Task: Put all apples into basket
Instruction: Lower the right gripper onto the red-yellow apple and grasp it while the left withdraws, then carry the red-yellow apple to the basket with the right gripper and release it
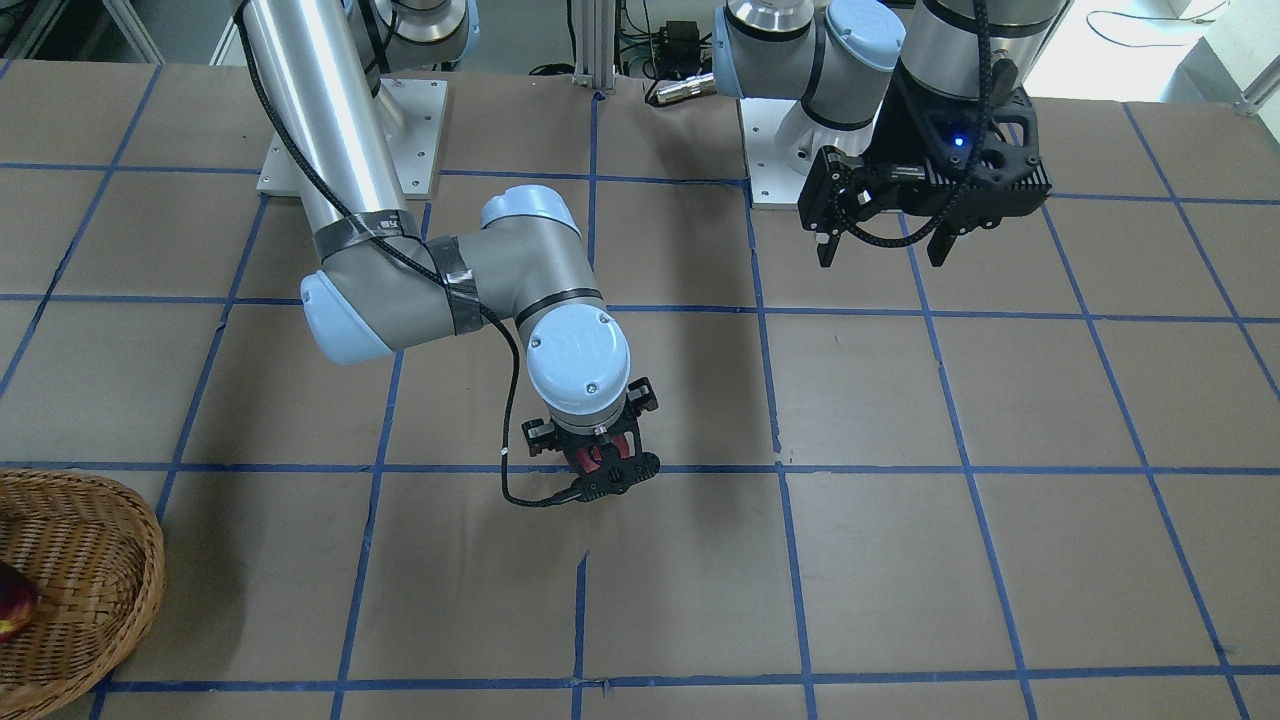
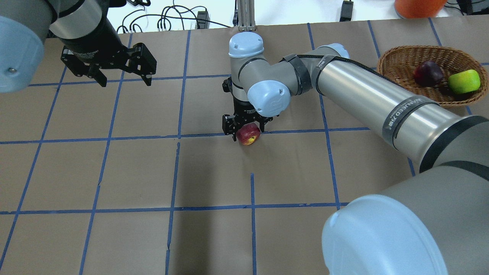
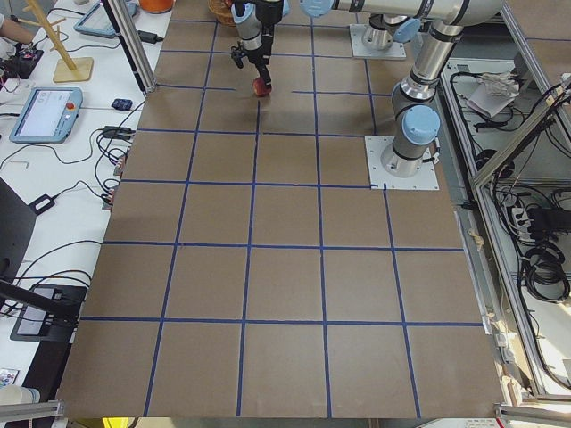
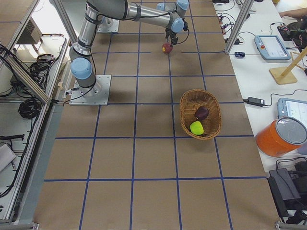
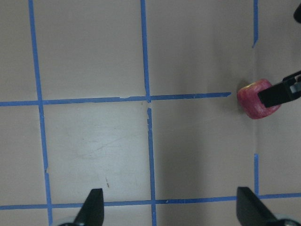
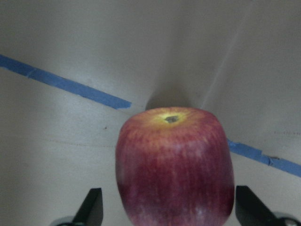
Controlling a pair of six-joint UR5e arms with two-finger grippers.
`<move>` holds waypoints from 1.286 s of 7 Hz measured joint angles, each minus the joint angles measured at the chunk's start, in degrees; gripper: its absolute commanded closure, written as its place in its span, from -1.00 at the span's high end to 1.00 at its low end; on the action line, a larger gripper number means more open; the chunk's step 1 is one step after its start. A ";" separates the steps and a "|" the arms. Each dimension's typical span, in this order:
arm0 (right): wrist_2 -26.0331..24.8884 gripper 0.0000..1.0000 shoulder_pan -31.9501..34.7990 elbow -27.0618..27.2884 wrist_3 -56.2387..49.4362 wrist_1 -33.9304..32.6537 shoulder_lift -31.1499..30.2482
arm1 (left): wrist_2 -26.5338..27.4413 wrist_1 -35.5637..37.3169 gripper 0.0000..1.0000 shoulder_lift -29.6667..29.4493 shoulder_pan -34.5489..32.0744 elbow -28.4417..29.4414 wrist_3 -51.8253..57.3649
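My right gripper should next grab the red apple by its plump sides, then put it into the wicker basket [image 1: 74,582].
The red, slightly blocky apple [image 2: 248,134] stands on the table near its middle, and also shows in the right wrist view [image 6: 174,165] and the left wrist view [image 5: 254,99]. My right gripper [image 2: 247,131] is low over it, open, one finger on each side with a gap to the apple. The wicker basket [image 2: 405,53] stands at the far right and holds the dark maroon apple [image 2: 428,73] and the yellow-green apple [image 2: 464,81]. My left gripper [image 2: 126,82] is open and empty, high above the table at the far left.
The table is brown paper with a blue tape grid. The two arm base plates [image 1: 350,140] stand along the robot's edge. An orange container [image 4: 280,136] and tablets [image 4: 271,45] sit on a side bench beyond the basket.
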 measured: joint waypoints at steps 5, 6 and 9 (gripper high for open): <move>0.00 -1.00 -4.85 0.51 2.63 -3.79 -4.70 | -0.60 1.35 1.00 -2.56 -0.38 2.23 -1.27; -0.37 -1.00 -9.85 -2.81 1.71 2.22 -6.66 | -0.60 1.53 1.00 -2.46 -0.44 2.16 -1.23; -6.31 -1.00 -27.59 -10.25 -7.99 9.64 -7.44 | -0.66 1.62 1.00 -2.39 -0.51 2.18 -1.35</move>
